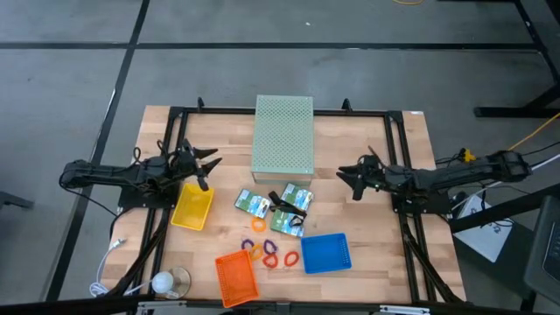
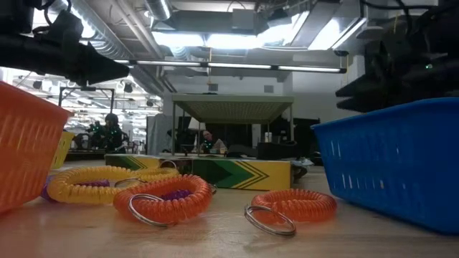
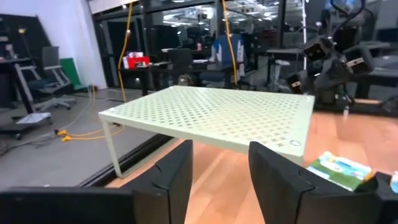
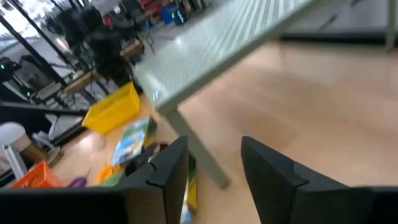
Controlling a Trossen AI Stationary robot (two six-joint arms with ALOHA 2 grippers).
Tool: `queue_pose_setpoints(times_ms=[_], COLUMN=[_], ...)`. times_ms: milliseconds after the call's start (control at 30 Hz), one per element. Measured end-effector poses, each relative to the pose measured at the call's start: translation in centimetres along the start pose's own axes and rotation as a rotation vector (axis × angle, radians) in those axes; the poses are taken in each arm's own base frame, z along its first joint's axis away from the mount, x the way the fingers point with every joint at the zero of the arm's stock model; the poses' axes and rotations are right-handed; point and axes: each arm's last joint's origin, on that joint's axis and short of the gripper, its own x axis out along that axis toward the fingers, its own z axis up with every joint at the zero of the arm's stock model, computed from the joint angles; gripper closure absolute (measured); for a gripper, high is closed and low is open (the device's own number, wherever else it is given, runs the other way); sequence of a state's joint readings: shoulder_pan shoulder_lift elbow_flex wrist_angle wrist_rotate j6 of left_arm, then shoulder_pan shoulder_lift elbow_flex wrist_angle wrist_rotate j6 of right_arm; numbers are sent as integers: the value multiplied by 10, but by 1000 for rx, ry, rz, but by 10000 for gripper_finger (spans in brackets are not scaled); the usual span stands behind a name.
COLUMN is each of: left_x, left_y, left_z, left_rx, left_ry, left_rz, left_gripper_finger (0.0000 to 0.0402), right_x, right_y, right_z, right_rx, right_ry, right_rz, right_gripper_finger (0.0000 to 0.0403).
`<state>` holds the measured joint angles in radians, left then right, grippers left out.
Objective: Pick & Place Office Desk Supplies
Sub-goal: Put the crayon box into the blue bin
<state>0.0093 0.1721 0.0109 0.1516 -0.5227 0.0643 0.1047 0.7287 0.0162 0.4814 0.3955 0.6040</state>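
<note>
I should next grab the printed packet by its white-labelled end (image 1: pixel 305 198) with my right gripper and put it into the blue tray (image 1: pixel 326 253).
Printed green-blue-white packets (image 1: pixel 278 208) lie flat at the table's middle, with thin black loop pieces (image 1: pixel 284 198) among them. Orange, red and purple coil rings (image 1: pixel 269 253) lie nearer the near edge; in the low view two orange rings (image 2: pixel 166 200) and a yellow one (image 2: pixel 93 183) rest on the wood. My left gripper (image 1: pixel 210 169) is open above the table's left side, over the yellow tray, holding nothing. My right gripper (image 1: pixel 346 178) is open at the right side, apart from the packets. In the wrist views my left gripper (image 3: pixel 219 171) and right gripper (image 4: pixel 214 168) hold nothing.
A pale green perforated stand is at the far middle. A yellow tray (image 1: pixel 192 206) sits left, an orange tray (image 1: pixel 236 276) and a blue tray (image 1: pixel 325 253) near the near edge. A small lamp with a round white top (image 1: pixel 171 282) stands at the near left corner.
</note>
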Motion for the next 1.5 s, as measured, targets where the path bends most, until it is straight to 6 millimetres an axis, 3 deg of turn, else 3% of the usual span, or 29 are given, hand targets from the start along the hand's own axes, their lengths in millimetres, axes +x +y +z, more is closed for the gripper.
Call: queue_pose_setpoints(times_ms=[367, 767, 1133, 1500], left_x=[5, 5, 5, 5], left_y=[-4, -4, -4, -4], left_z=[-7, -7, -7, -7], left_rx=[37, 22, 16, -1], left_ry=[68, 72, 70, 70], left_rz=[-30, -27, -25, -30], left_gripper_finger=[257, 258, 258, 258], right_x=[41, 60, 74, 112], right_y=[27, 13, 16, 29], right_z=[-17, -56, -63, -70], right_rx=[-111, -98, -73, -155], right_ry=[195, 380, 387, 426], right_rz=[26, -94, 27, 86], right_gripper_finger=[255, 210, 202, 202])
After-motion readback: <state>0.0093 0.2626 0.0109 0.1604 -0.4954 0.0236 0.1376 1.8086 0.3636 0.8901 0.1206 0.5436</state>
